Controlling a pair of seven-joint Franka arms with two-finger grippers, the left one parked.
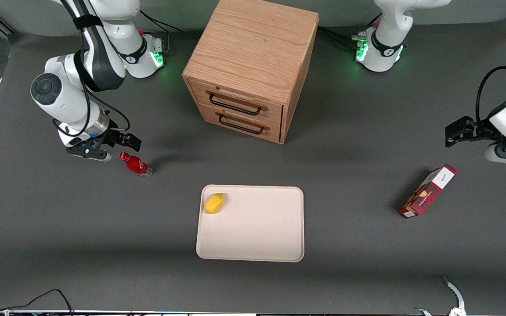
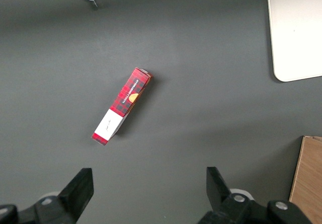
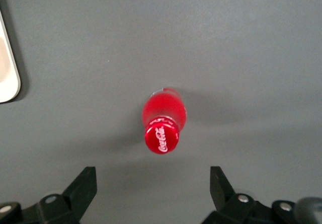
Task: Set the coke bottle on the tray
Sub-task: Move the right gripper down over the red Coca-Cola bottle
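Note:
I need to put the coke bottle on the tray point(image 1: 257, 232), so next I should grab it by its red cap end point(image 1: 124, 156) with my right gripper.
The coke bottle point(image 1: 135, 164) is small and red with a red cap. It stands on the grey table toward the working arm's end, apart from the tray point(image 1: 257, 232). The right wrist view looks down on the bottle's cap point(image 3: 161, 137). My right gripper point(image 1: 110, 148) hovers just beside the bottle, a little farther from the front camera. It is open and empty point(image 3: 151, 186), and the bottle is outside its fingers. The cream tray lies nearer the front camera, mid-table; its rim also shows in the right wrist view point(image 3: 9, 73).
A yellow fruit-like object point(image 1: 215, 203) lies in the tray's corner nearest the bottle. A wooden two-drawer cabinet point(image 1: 248, 66) stands farther from the front camera than the tray. A red-and-white box point(image 1: 427, 192) lies toward the parked arm's end, also in the left wrist view point(image 2: 122, 105).

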